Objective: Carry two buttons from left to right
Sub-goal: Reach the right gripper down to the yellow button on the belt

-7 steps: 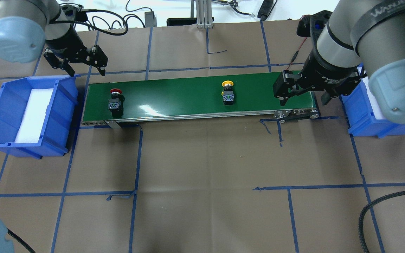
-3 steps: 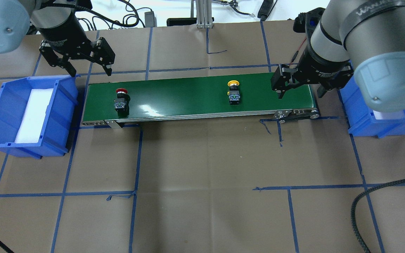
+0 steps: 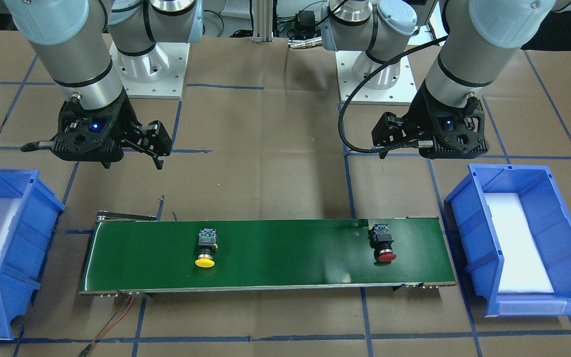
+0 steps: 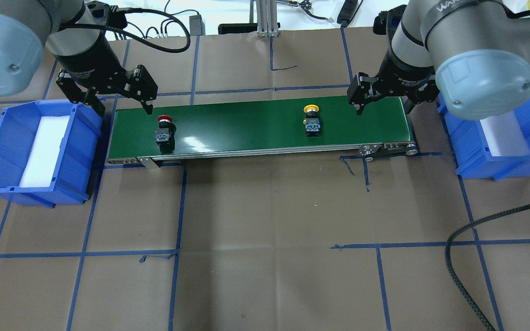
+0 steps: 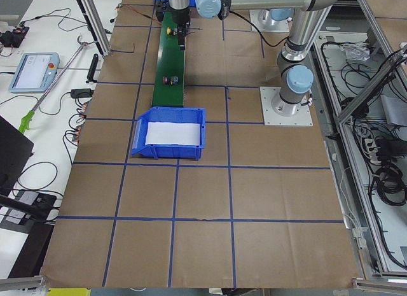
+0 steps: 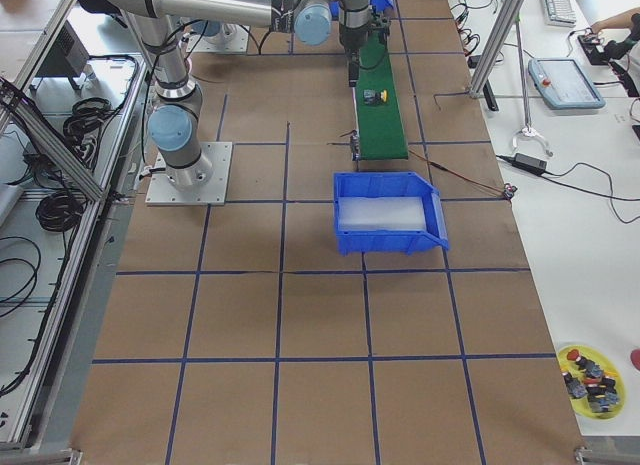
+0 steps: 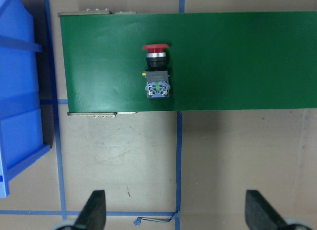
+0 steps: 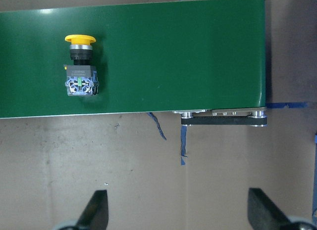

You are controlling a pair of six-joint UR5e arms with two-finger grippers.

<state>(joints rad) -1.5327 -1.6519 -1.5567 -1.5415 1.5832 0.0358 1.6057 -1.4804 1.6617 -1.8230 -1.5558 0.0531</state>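
I should next grab the yellow button by its switch body (image 3: 207, 236) with my right gripper, to carry it over to the bin.
A green conveyor belt (image 4: 246, 124) carries two buttons, both lying on their sides. The red button (image 4: 164, 128) is near the belt's left end and also shows in the left wrist view (image 7: 156, 74). The yellow button (image 4: 311, 120) is right of the middle and shows in the right wrist view (image 8: 80, 67). My left gripper (image 4: 122, 105) is open and empty, above the belt's left end just behind the red button. My right gripper (image 4: 383, 105) is open and empty, over the belt's right end, to the right of the yellow button.
A blue bin (image 4: 9, 138) with white foam stands off the belt's left end. Another blue bin (image 4: 467, 142) stands off its right end. A black cable (image 4: 476, 225) loops at the front right. A yellow dish (image 6: 590, 370) with spare buttons lies far off.
Both buttons have moved to the right along the belt. My left gripper has shifted right and toward the belt's left end. My right gripper has drawn back toward the belt's far edge.
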